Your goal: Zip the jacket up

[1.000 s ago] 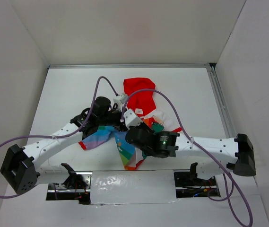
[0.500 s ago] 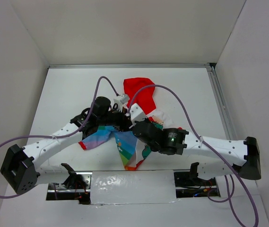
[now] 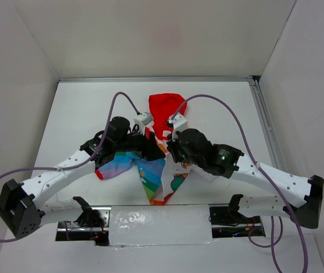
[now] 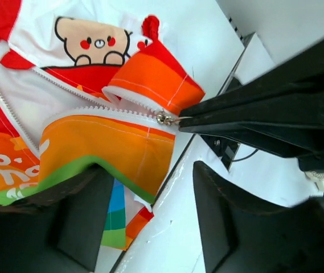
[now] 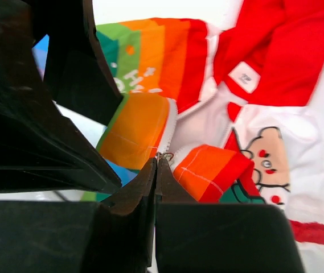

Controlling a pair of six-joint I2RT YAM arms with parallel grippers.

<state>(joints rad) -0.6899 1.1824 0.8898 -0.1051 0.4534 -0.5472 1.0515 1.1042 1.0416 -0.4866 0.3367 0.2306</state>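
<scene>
Next, my left gripper grabs the orange hem at the zip's end (image 3: 163, 148) (image 4: 159, 143), beside the zipper pull, and the pull stays free for zipping.
The jacket (image 3: 132, 165) lies crumpled in the middle of the table, its red hood (image 3: 166, 108) towards the back. The rainbow side (image 4: 105, 145) and the white side with the bear (image 5: 270, 156) lie apart along the zip teeth. My right gripper (image 5: 157, 162) is shut on the small metal zipper pull (image 4: 163, 119) at the orange hem. My left gripper (image 4: 153, 222) is open just beside it, one finger (image 4: 65, 222) under the rainbow hem, with nothing clamped between the fingers. Seen from above, the left gripper (image 3: 152, 149) and right gripper (image 3: 169, 152) almost touch over the jacket.
A strip of silver tape (image 3: 159, 224) covers the table's near edge between the arm bases. A metal rail (image 3: 264, 125) runs along the right side, with white walls all round. Purple cables (image 3: 218, 108) loop over both arms.
My left gripper has opened and let go of the jacket's hem. The right gripper closed on the zipper pull and its arm rose slightly, lifting the front edge.
</scene>
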